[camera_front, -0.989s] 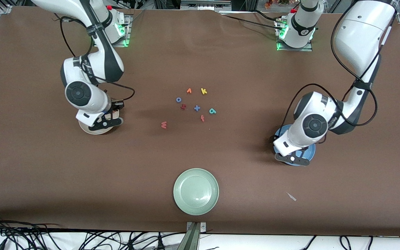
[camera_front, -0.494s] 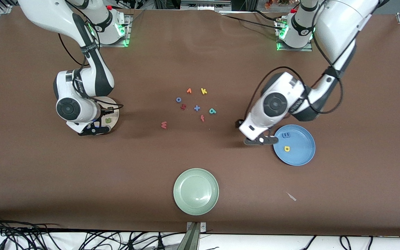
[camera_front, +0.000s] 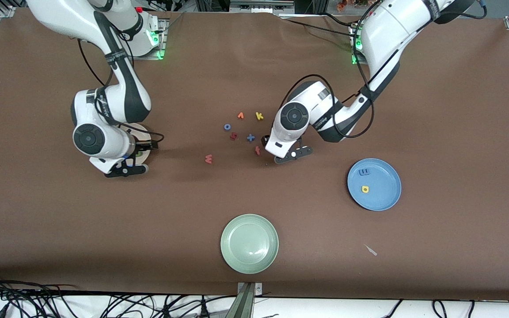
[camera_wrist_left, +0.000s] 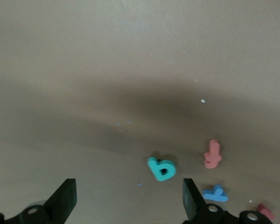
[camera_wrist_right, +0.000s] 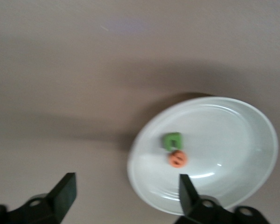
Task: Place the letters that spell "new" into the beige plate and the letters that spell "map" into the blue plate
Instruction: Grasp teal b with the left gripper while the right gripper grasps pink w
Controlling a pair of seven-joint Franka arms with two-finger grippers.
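My left gripper is above bare table with its fingers short of the teal p (camera_wrist_left: 157, 168), so it would miss if it closed now. It needs to lower about 5 cm and move about 3 cm across toward the p first, then close on the p.
The beige plate (camera_front: 142, 129) sits toward the right arm's end, mostly hidden under that arm. In the right wrist view the beige plate (camera_wrist_right: 233, 140) holds the green n (camera_wrist_right: 172, 140) and the orange e (camera_wrist_right: 178, 159). My right gripper (camera_front: 126, 171) (camera_wrist_right: 126, 196) hangs open and empty over the plate's edge. The salmon w (camera_front: 208, 158) lies on the table. The blue plate (camera_front: 385, 194) holds the blue m (camera_front: 364, 172) and the yellow a (camera_front: 365, 189). My left gripper (camera_front: 293, 155) (camera_wrist_left: 128, 198) is open above the teal b (camera_wrist_left: 161, 168), which the hand hides in the front view.
Loose letters lie mid-table: orange v (camera_front: 240, 115), yellow k (camera_front: 259, 116), blue o (camera_front: 227, 127), a dark red letter (camera_front: 233, 136), a blue cross shape (camera_front: 250, 138) and a salmon letter (camera_front: 257, 150). A pale green plate (camera_front: 249, 249) stands nearest the front camera.
My left arm swung from over the blue plate to the letter cluster. My right gripper opened over the beige plate, and the orange e now lies beside the green n.
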